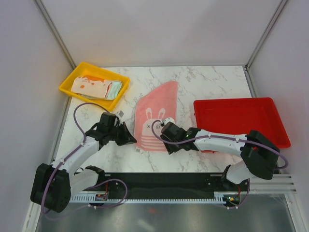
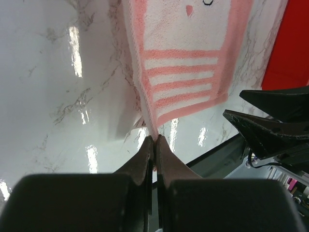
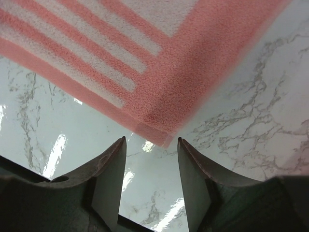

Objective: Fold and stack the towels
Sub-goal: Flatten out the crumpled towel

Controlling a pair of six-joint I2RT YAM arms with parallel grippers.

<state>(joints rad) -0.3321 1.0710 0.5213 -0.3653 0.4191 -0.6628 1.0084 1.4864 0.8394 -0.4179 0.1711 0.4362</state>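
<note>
My right gripper will next grab the pink towel by its free near corner, across the striped edge from my left gripper, to fold the towel evenly.
A pale pink towel with a rabbit face and white stripes lies spread on the marble table. My left gripper is shut on the towel's near left corner. My right gripper is open, its jaws on either side of the near right corner, just short of it. A cream towel with orange shapes and a mint green towel lie folded in the yellow tray. No grey towel shows.
A red tray stands at the right, just behind my right arm. The yellow tray is at the back left. A black rail runs along the table's near edge. Walls close in on three sides.
</note>
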